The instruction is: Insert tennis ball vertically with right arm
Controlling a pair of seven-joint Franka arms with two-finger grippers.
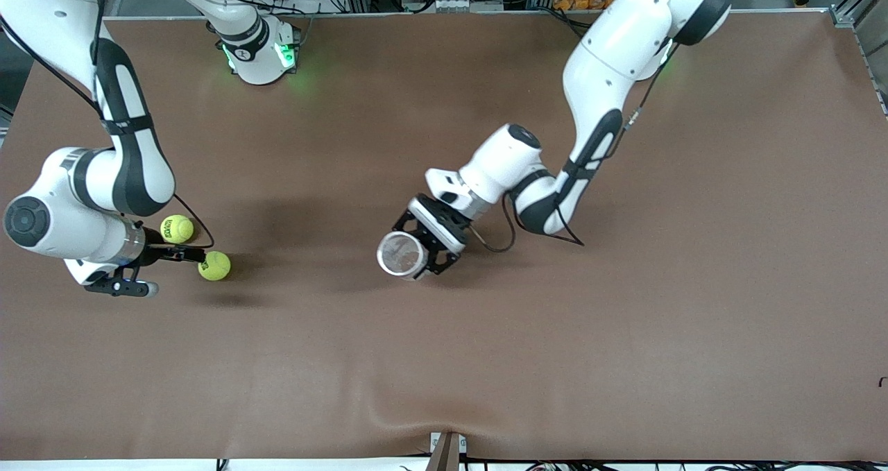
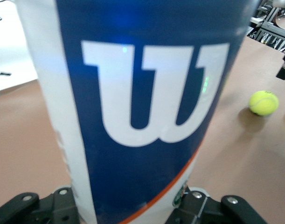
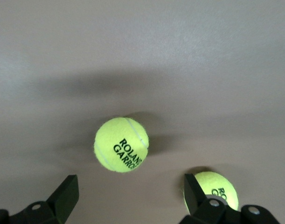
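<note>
The tennis ball has to go into the ball can (image 1: 401,254). My right gripper needs to grab it next by its felt sides on either side of the lettering (image 1: 214,266).
Two yellow tennis balls lie on the brown table at the right arm's end. My right gripper (image 1: 157,272) (image 3: 130,184) hangs low over the table and is open with nothing between its fingers (image 3: 67,196). One tennis ball (image 1: 177,229) (image 3: 121,144) lies just ahead of the gap. The other tennis ball (image 1: 214,266) (image 3: 213,189) lies right beside the outside of one finger. My left gripper (image 1: 416,249) (image 2: 128,212) is shut on a blue and white ball can (image 1: 401,254) (image 2: 133,102), held upright over the middle of the table with its mouth up.
The brown table (image 1: 485,360) has a small bracket (image 1: 446,450) at its edge nearest the front camera. The right arm's base (image 1: 260,55) stands at the edge farthest from that camera. One tennis ball (image 2: 263,102) also shows in the left wrist view, past the can.
</note>
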